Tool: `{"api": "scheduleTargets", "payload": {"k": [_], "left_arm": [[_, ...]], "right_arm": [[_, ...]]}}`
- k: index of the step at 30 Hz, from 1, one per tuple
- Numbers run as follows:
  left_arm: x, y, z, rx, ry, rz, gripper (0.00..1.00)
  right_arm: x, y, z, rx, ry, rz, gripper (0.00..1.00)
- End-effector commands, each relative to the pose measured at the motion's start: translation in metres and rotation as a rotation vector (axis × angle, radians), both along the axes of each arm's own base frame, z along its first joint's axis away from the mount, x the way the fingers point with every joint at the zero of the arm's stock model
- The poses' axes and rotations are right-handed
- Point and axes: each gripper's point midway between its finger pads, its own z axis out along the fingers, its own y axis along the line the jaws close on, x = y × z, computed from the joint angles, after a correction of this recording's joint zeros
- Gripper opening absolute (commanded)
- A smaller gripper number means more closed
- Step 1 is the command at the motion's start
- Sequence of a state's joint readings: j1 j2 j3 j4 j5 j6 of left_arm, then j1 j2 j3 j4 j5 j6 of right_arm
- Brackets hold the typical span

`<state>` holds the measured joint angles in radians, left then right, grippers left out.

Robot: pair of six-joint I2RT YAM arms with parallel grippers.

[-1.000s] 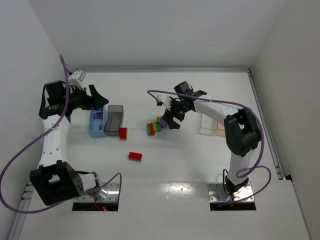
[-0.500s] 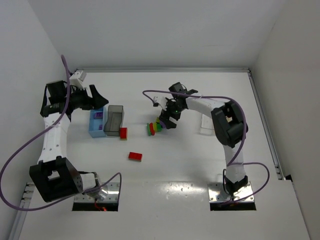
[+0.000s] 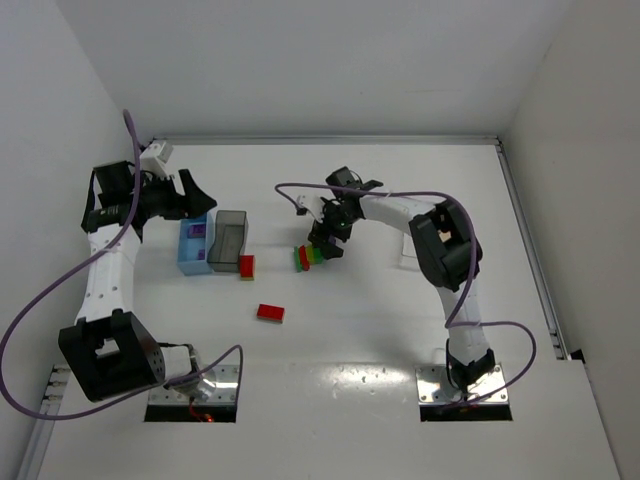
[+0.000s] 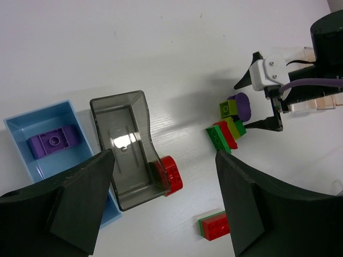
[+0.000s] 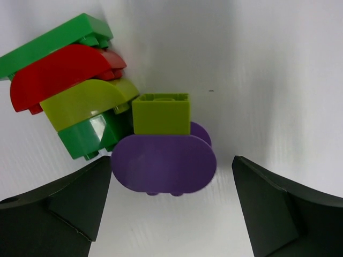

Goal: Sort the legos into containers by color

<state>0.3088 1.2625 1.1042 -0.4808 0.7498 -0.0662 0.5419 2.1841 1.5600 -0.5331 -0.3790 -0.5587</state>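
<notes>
The purple lego has rounded ends, and my right gripper will reach it and grab it by them, so the yellow-green brick stays free to pull off.
A cluster of legos lies mid-table: green, red and yellow-green pieces. A yellow-green brick sits against a rounded purple lego. My right gripper is open just above the purple lego, one finger on each side. My left gripper is open and empty above the light blue bin and dark grey bin. The blue bin holds a purple lego. The grey bin looks empty.
A red lego lies against the grey bin's near end. A red-on-green lego lies alone nearer the bases. A clear bin and a tan-orange bin show partly behind the right arm. Walls enclose the table.
The right arm's elbow swung left and back. Its gripper shifted slightly left and stays over the lego cluster. The left arm has hardly moved.
</notes>
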Motion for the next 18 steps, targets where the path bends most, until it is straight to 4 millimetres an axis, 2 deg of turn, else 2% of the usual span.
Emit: {"api": "scheduleTargets", "payload": {"k": [1, 6, 9, 10, 13, 14, 15, 16, 17, 18], "left_arm": [[0.004, -0.001, 0.005, 0.005, -0.031, -0.006, 0.82], [0.003, -0.002, 0.001, 0.002, -0.022, -0.006, 0.82], [0.003, -0.002, 0.001, 0.002, -0.022, -0.006, 0.82], [0.003, -0.002, 0.001, 0.002, -0.022, -0.006, 0.82], [0.002, -0.002, -0.003, -0.001, -0.013, -0.006, 0.82], [0.003, -0.002, -0.001, 0.002, -0.022, -0.006, 0.82], [0.001, -0.004, -0.005, -0.006, -0.013, -0.013, 0.82], [-0.001, -0.006, -0.008, -0.016, -0.005, -0.022, 0.82], [-0.001, -0.006, -0.008, -0.016, -0.005, -0.022, 0.82], [-0.004, -0.010, -0.011, -0.033, 0.001, -0.041, 0.82]], "right_arm": [[0.008, 0.015, 0.008, 0.027, -0.029, 0.009, 0.94], [0.006, 0.019, 0.006, 0.035, -0.027, 0.003, 0.94], [0.007, 0.020, 0.007, 0.041, -0.030, -0.005, 0.84], [0.007, 0.020, 0.007, 0.041, -0.030, -0.005, 0.75], [0.005, 0.019, 0.008, 0.040, -0.029, -0.005, 0.61], [0.004, 0.018, 0.010, 0.041, -0.030, -0.005, 0.50], [0.001, 0.017, 0.007, 0.036, -0.023, -0.005, 0.45], [0.007, 0.015, 0.016, 0.050, -0.046, -0.014, 0.41], [0.003, 0.012, 0.021, 0.051, -0.047, -0.014, 0.34], [0.004, 0.013, 0.028, 0.059, -0.060, -0.014, 0.31]]}}
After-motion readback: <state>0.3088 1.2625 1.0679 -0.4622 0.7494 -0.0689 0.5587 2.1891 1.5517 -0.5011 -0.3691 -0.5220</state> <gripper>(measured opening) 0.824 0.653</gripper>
